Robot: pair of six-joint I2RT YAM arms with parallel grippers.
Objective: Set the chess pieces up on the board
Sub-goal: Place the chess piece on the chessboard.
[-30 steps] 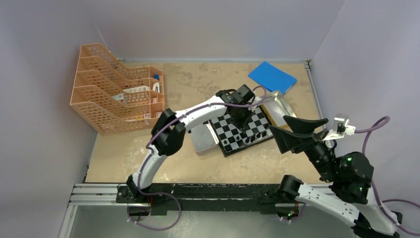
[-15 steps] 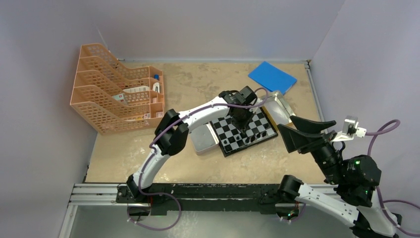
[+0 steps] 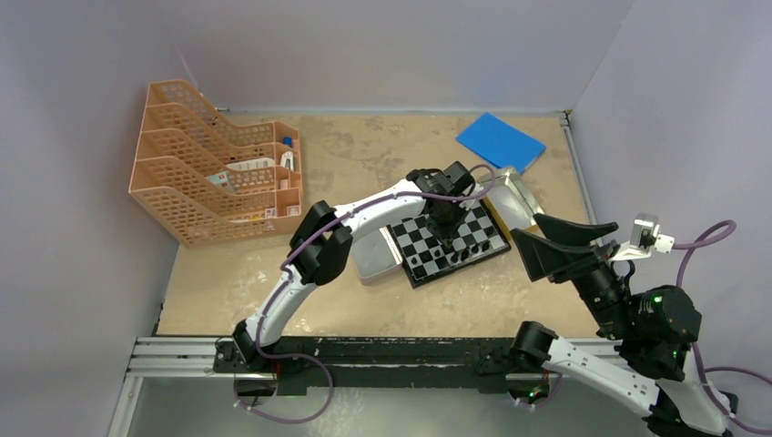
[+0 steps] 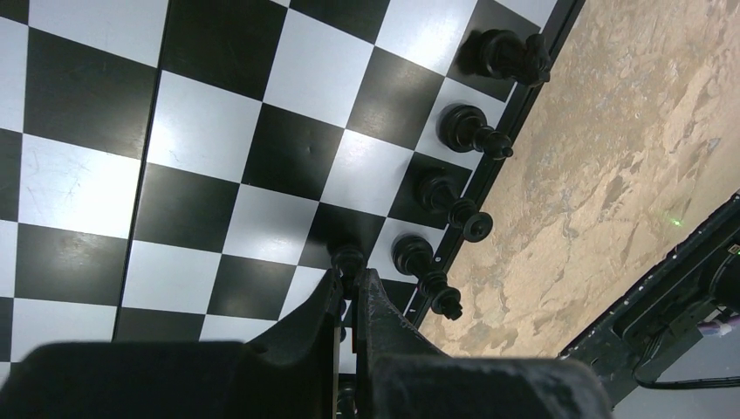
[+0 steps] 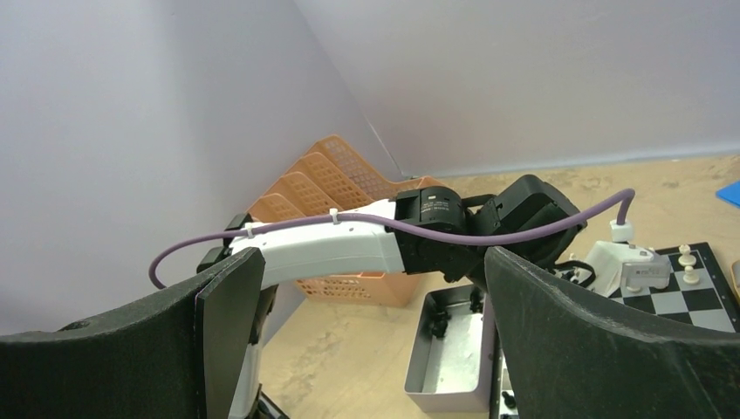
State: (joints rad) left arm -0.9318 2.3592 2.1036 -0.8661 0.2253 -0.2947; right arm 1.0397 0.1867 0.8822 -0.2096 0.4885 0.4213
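Observation:
The small black chess piece stands upright, its base inside the dark square, so my left gripper opens now. The piece would remain on that square.
The board (image 3: 420,242) lies mid-table, checkered with a black border. My left gripper (image 3: 444,233) is down over its near-right part, shut on a small black chess piece (image 4: 348,259) that stands at a square one row in from the border. Several black pieces (image 4: 467,129) stand in a line along the board's edge (image 4: 524,105) beside it. White pieces (image 5: 689,262) show on the far side of the board in the right wrist view. My right gripper (image 3: 523,226) hangs open in the air to the right of the board, nothing between its fingers (image 5: 222,323).
A silver tin (image 3: 373,255) with a few black pieces (image 5: 439,325) sits left of the board, and a second tin (image 3: 514,196) at its right. A blue pad (image 3: 500,141) lies at the back right, an orange file rack (image 3: 214,177) at the back left.
The right arm has drawn back to the right, away from the board, staying open. The left gripper has shifted slightly over the board, still shut.

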